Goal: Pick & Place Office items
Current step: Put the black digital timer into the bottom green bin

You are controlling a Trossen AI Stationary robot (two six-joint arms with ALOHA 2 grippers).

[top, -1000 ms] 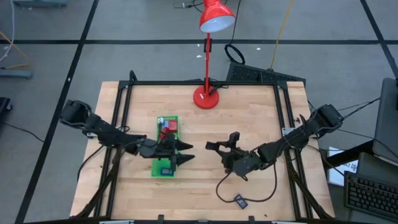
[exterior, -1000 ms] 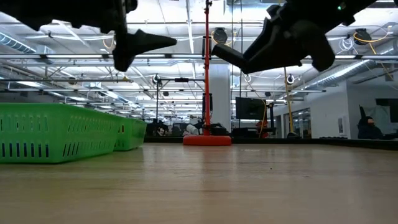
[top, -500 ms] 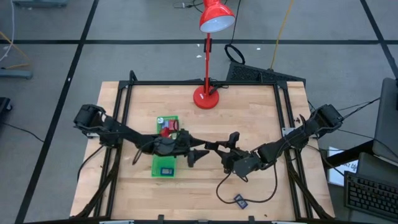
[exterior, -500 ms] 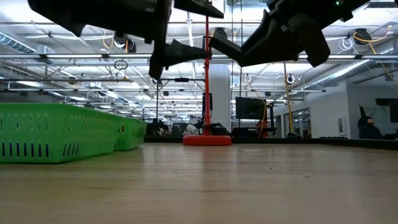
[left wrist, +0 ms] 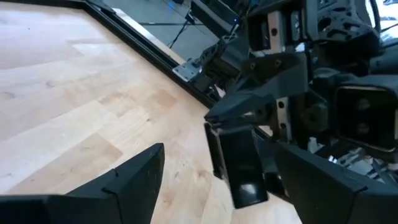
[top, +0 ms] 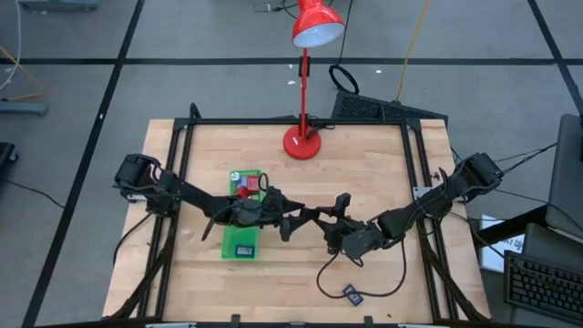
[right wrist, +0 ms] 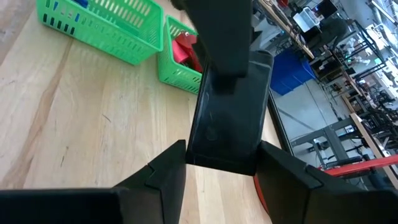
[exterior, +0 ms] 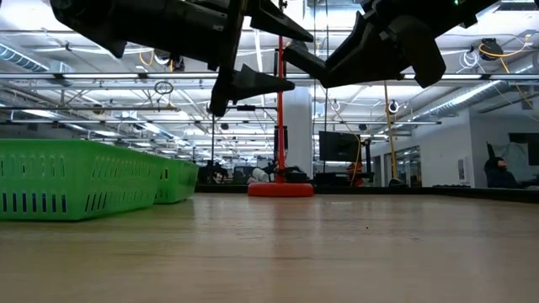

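Note:
The dark rectangle's loose end (top: 311, 214) (left wrist: 241, 168) stands between my fingers, so my left gripper closes next. Closing now would catch it.
My right gripper (top: 316, 216) (right wrist: 222, 146) hangs above the table's middle, shut on a dark rectangle (right wrist: 227, 118) (left wrist: 239, 165). My left gripper (top: 293, 221) (left wrist: 219, 149) faces it from the left, open. Its fingers stand on either side of the rectangle's free end; I cannot tell whether one touches it. In the two green baskets (top: 228, 239) lie red blocks (top: 246, 187) and a dark piece with a blue face (top: 244, 251). Another small dark piece (top: 351, 292) lies on the wood near the table's near edge. My right gripper pinches the dark rectangle between its two fingers (right wrist: 168, 168), which sit on its long side edges (right wrist: 198, 146) at the end nearest the wrist. The fingers come level from the table's right. The rectangle is lifted clear of the table and sticks out ahead toward my left gripper.
The tall red desk lamp stands by its base (top: 301, 143) near the far edge, its pole (exterior: 280, 101) behind both grippers. A black cable hangs in a loop from my right arm, above the wood by the small dark piece. Black frame rails (top: 178, 173) run along the table's sides.
My left gripper has moved from above the green baskets toward the table's right, up to my right gripper, staying open. Its fingers now flank the dark rectangle held there.

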